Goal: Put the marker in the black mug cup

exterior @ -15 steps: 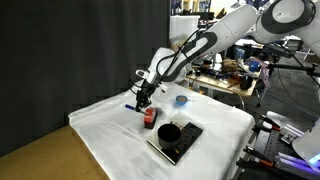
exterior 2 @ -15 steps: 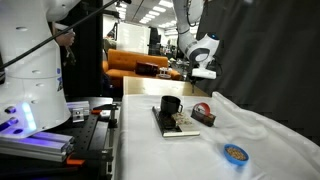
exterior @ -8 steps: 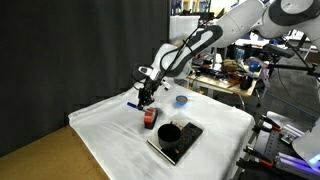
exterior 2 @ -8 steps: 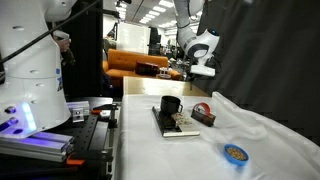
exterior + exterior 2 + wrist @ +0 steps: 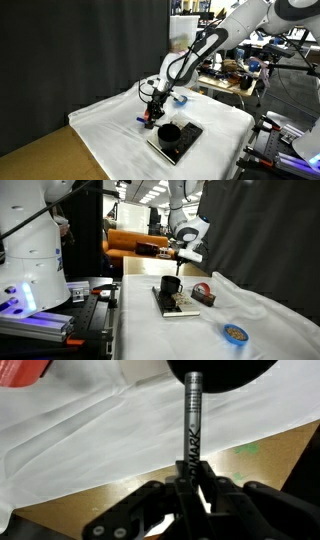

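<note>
My gripper is holding the marker and should keep holding it while I move about 5 cm back toward my base and lower about 3 cm, before letting go. Only the tip of the marker is over the opening, so the marker would fall against the black mug cup's near rim if I opened now.
My gripper [image 5: 193, 472] is shut on the marker [image 5: 192, 415], a silver pen with black lettering that points away from the wrist camera toward the black mug cup [image 5: 215, 372]. In both exterior views the gripper [image 5: 152, 106] [image 5: 180, 253] hangs in the air above the white-covered table, close to and slightly short of the black mug cup [image 5: 169, 131] [image 5: 170, 285]. The cup stands on a flat dark square slab [image 5: 187, 140].
A red and black object [image 5: 151, 117] [image 5: 203, 293] lies on the white cloth next to the slab. A small blue round object [image 5: 181, 99] [image 5: 235, 332] lies farther off. A black curtain stands behind the table. Lab benches and equipment surround it.
The gripper with the marker has moved from above the table's far side toward the black cup and has come lower.
</note>
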Available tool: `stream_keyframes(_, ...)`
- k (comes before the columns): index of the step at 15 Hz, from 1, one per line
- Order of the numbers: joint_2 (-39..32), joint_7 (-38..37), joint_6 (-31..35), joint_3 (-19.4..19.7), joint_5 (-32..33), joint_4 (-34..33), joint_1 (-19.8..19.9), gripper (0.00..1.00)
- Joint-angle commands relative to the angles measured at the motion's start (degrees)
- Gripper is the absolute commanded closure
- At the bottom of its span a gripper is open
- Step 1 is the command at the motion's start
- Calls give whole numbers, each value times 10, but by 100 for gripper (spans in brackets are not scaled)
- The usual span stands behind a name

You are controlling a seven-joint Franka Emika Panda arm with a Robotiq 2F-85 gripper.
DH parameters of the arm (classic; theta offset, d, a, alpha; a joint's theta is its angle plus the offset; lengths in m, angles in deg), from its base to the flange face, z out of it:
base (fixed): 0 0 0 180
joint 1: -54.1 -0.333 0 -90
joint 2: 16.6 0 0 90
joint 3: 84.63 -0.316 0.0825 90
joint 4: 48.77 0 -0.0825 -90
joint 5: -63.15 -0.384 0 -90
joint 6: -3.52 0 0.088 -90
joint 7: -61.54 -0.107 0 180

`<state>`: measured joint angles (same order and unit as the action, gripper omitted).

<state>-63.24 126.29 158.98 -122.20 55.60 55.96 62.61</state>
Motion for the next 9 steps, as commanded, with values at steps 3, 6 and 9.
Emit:
stream_keyframes(3,29,0,14,-16,-29,45,20,96)
stream_keyframes(6,35,-11,21,-11,-35,60,18,96)
stream_keyframes(9,29,-23,26,-9,-43,77,20,96)
